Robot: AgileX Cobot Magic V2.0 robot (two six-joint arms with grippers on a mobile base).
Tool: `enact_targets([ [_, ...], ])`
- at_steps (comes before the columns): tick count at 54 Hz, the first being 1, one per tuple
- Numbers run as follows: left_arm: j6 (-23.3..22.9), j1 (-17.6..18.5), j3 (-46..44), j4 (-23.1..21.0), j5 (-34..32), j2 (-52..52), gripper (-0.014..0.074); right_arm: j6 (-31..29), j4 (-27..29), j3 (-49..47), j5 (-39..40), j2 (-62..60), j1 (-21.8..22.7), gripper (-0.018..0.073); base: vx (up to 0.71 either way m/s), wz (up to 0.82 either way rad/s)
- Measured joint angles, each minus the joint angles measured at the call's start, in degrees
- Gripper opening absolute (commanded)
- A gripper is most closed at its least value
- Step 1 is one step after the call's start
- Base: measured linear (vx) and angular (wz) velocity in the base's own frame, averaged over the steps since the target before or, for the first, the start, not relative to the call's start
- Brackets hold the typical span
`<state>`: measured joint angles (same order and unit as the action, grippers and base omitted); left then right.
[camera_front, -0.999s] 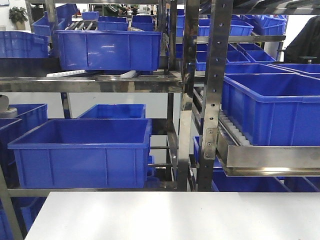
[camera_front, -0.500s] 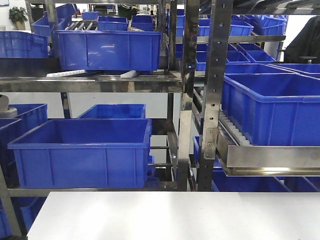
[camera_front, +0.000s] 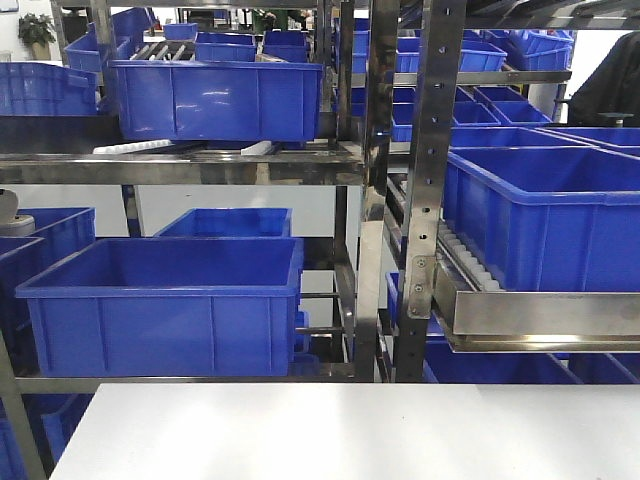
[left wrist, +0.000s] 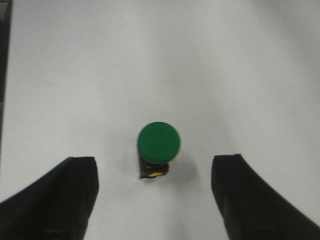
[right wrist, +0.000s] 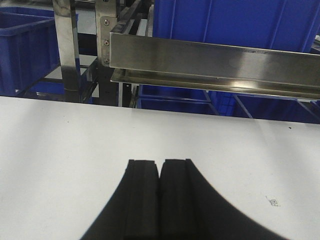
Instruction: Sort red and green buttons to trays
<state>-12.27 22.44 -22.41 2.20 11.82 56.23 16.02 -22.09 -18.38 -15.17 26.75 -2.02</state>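
I will sort the green button next, so my left gripper will grab it by the black body under its round green cap (left wrist: 159,142).
In the left wrist view the green button (left wrist: 158,145), a round green mushroom cap on a dark body with a yellow bit, stands on the white table. My left gripper (left wrist: 155,160) is open above it, its two black fingers wide apart on either side, touching nothing. In the right wrist view my right gripper (right wrist: 160,162) is shut and empty, its black fingers pressed together over the bare white table. The red button and both trays are out of view. Neither gripper shows in the front view.
A steel rack (camera_front: 430,200) with several deep blue crates (camera_front: 160,300) stands behind the white table (camera_front: 350,430). A steel shelf rail (right wrist: 210,57) hangs just beyond the table's far edge in the right wrist view.
A dark part of my arm has gone out of sight at the bottom left corner of the front view.
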Motion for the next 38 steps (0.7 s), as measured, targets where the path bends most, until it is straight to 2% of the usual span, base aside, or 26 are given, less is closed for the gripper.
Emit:
enact_targets([
  [4, 2.4, 3.1, 0.0, -0.3, -1.6, 0.8, 0.0645, 0.0, 0.0, 0.0, 0.0, 0.0, 0.0, 0.0045, 0.0, 0.0],
  [9, 6.4, 4.8, 0.0, -0.2, -3.3, 2.8, 0.064, 0.0, 0.0, 0.0, 0.0, 0.0, 0.0, 0.0047, 0.0, 0.0],
  [16, 8.8, 4.8, 0.0, 0.8, -4.6, 6.5, 0.0637, 0.0, 0.0, 0.0, 0.0, 0.0, 0.0, 0.0049, 0.0, 0.0],
  [31, 8.9, 4.7, 0.0, 2.1, -9.7, 9.6, 0.0624, 0.0, 0.0, 0.0, 0.0, 0.0, 0.0, 0.005, 0.0, 0.0],
  [38, 8.9, 1.6, 0.0, 2.3, -11.3, 9.8, 0.0621, 0.0, 0.0, 0.0, 0.0, 0.0, 0.0, 0.0054, 0.0, 0.0],
])
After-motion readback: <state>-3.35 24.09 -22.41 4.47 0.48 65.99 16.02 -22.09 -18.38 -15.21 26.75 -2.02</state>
